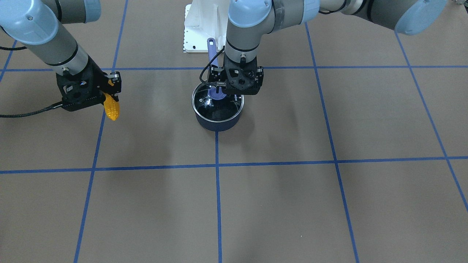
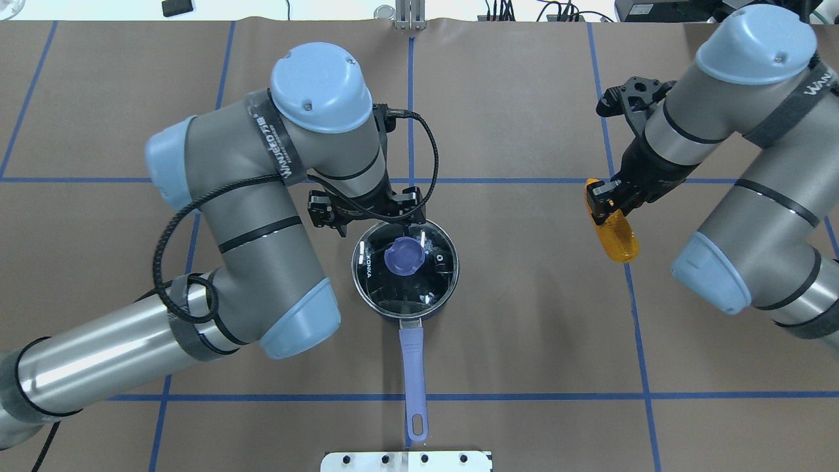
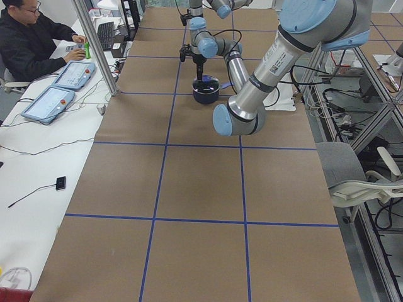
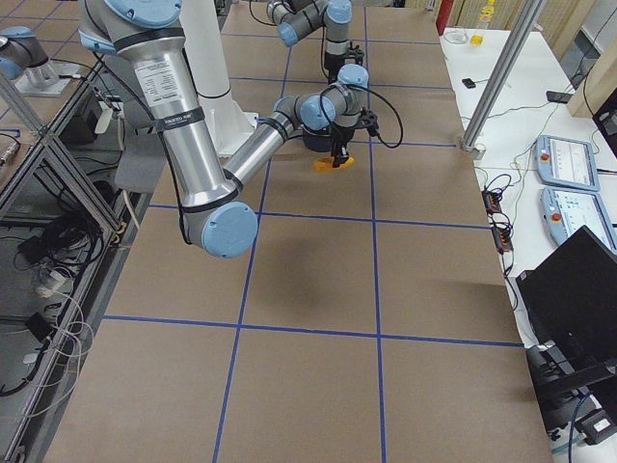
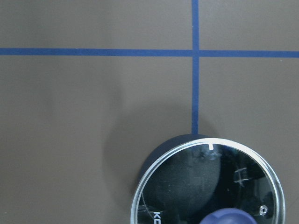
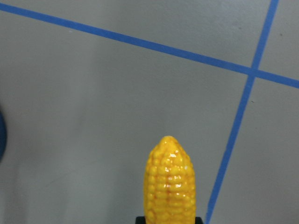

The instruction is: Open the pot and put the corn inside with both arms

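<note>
Next, my left gripper grabs the glass lid by its purple-blue knob (image 1: 216, 92) (image 5: 233, 217), since the lid spreads too wide and flat for my fingers.
The navy pot (image 1: 218, 123) stands mid-table with its glass lid (image 2: 406, 282) on it. The handle (image 2: 413, 373) points toward the robot's base. My left gripper (image 2: 404, 237) is open just above the lid, with its fingers higher than and off to one side of the purple-blue knob (image 2: 403, 256). The left wrist view shows the lid (image 5: 205, 186) and the top of the knob (image 5: 233, 217). My right gripper (image 1: 108, 95) is shut on the orange-yellow corn (image 1: 111, 108). It holds the corn (image 2: 617, 238), tip outward, above the table, well to the robot's right of the pot. The right wrist view also shows the corn (image 6: 169, 182).
A white base plate (image 1: 199, 33) lies just behind the pot's handle on the robot's side. Blue tape lines grid the brown table (image 1: 292, 204). An operator (image 3: 31, 44) sits at a side desk with tablets, beyond the table's far edge.
</note>
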Motion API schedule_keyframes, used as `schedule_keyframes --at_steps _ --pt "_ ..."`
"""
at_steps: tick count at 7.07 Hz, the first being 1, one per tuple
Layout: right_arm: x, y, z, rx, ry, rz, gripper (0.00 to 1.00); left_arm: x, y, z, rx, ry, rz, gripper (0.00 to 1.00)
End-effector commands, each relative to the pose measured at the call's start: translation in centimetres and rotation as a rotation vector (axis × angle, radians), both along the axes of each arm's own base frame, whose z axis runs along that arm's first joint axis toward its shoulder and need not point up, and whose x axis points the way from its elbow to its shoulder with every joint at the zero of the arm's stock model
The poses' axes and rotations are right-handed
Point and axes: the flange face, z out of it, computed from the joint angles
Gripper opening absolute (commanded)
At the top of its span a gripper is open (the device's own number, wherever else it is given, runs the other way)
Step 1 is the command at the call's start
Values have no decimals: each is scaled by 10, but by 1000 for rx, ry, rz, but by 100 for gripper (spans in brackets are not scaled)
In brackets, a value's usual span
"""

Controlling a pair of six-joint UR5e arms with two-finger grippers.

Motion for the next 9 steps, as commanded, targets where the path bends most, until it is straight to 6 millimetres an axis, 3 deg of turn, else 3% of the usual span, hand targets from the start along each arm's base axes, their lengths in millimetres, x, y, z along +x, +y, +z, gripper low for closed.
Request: schedule_keyframes --at_steps 1,2,7,9 --pt "-11 2 -11 12 -5 -14 29 41 10 -14 -11 5 -18 99" --pt "-12 3 -11 12 -5 -16 29 56 16 -10 -17 18 -15 99" --pt "-19 6 -8 18 8 -23 28 59 17 1 -28 3 -14 99" --pt "-21 7 -7 16 11 -25 28 57 19 3 -33 5 -11 75"
